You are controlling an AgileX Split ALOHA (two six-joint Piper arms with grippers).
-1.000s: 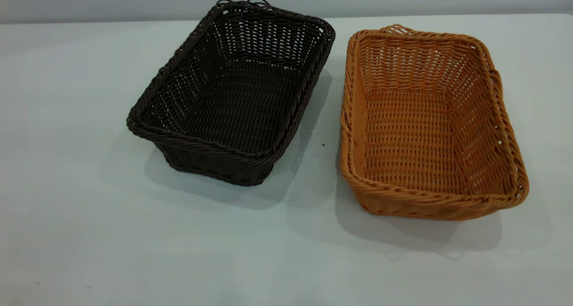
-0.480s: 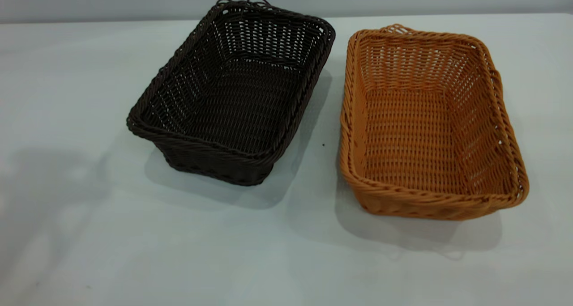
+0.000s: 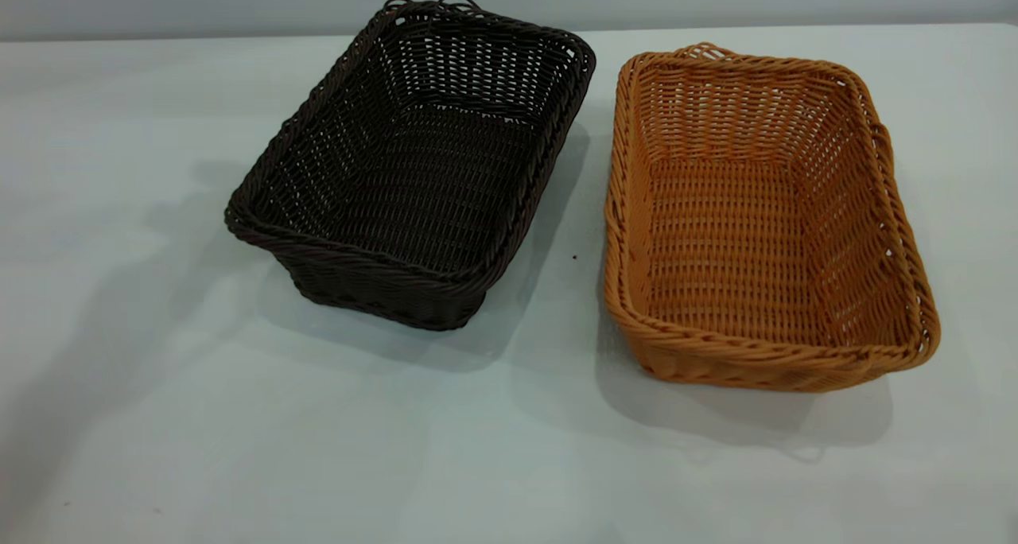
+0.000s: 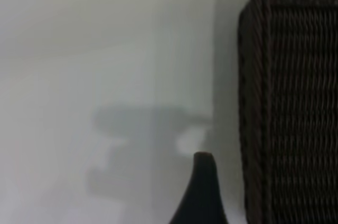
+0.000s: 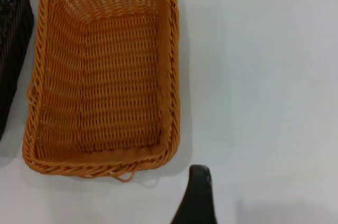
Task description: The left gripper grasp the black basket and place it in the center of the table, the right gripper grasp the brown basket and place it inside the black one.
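I should grab the black basket (image 3: pixel 413 178) next by its woven side rim (image 3: pixel 312 114) with my left gripper. Then I can center the basket.
The black basket (image 3: pixel 413 178) stands upright on the table (image 3: pixel 509 464), left of middle and turned at a slant. The brown basket (image 3: pixel 755 226) stands upright close to its right, a narrow gap between them. Both are empty. Neither gripper shows in the exterior view. In the left wrist view a dark part of my left gripper (image 4: pixel 200 192) hangs over the bare table just beside the black basket's (image 4: pixel 296 102) outer wall. In the right wrist view a dark part of my right gripper (image 5: pixel 196 197) is above the table, just off the brown basket's (image 5: pixel 100 76) short end.
A grey wall runs along the table's far edge. An arm's shadow (image 3: pixel 119 305) lies on the table left of the black basket. A sliver of the black basket (image 5: pixel 10 39) shows beside the brown one in the right wrist view.
The shadow at the table's left has grown and spread toward the black basket. Neither basket has moved.
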